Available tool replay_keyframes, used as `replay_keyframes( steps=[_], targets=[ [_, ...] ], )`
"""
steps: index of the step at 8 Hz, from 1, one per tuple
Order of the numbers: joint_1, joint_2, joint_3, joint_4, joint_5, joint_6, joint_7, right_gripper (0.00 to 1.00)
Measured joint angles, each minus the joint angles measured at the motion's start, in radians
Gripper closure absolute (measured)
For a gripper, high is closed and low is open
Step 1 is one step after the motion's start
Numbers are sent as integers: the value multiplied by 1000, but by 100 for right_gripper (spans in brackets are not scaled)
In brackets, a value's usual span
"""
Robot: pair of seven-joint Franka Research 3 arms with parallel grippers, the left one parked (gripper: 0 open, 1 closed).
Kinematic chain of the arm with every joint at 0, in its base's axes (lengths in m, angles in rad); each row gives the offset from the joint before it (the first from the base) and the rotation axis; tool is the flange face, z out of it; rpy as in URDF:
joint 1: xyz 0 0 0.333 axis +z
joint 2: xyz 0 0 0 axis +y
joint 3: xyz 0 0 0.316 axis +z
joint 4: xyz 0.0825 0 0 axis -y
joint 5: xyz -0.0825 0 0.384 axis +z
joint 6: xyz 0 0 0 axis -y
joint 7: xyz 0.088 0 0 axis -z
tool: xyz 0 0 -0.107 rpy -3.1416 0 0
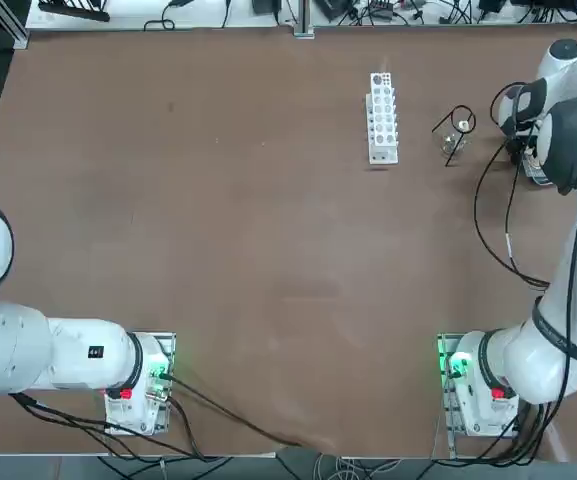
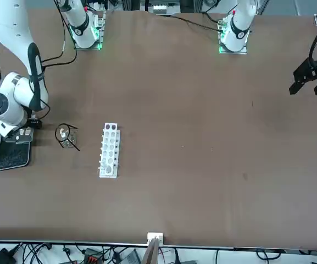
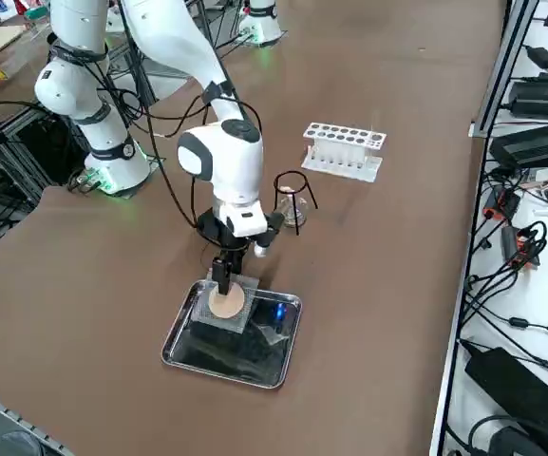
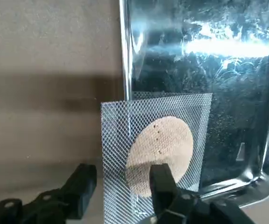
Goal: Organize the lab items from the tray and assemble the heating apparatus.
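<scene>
Next, my right gripper grabs the flat mesh pad by its overhanging edge (image 4: pixel 105 182), since the pad juts out past the tray's rim (image 4: pixel 125 51).
The shiny metal tray (image 3: pixel 177 348) lies on the brown table near its right edge. A grey mesh pad (image 3: pixel 224 306) with a round tan centre rests across the tray's rim (image 4: pixel 125 51). My right gripper (image 3: pixel 224 281) points down over that pad. Its jaws are open, with one fingertip (image 4: pixel 161 179) over the tan centre (image 4: pixel 164 137) and the other (image 4: pixel 84 181) outside the pad's edge. The black wire tripod (image 3: pixel 291 182) stands beyond the tray, towards the rack. The small glass burner (image 3: pixel 293 211) sits inside its legs. In the top view the arm hides the tray.
A white tube rack (image 3: pixel 343 150) stands past the tripod (image 1: pixel 458 122), also seen from above as the tube rack (image 1: pixel 382 118). The table's right edge runs close beside the tray (image 2: pixel 10 160). Cables and equipment lie off the table's far end.
</scene>
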Motion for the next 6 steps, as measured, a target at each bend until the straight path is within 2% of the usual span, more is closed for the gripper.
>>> replay_keyframes(
  steps=[4, 6],
  targets=[
    [13, 2, 0, 0, 0, 0, 37, 53],
    [15, 2, -1, 2, 0, 1, 42, 56]
  ],
)
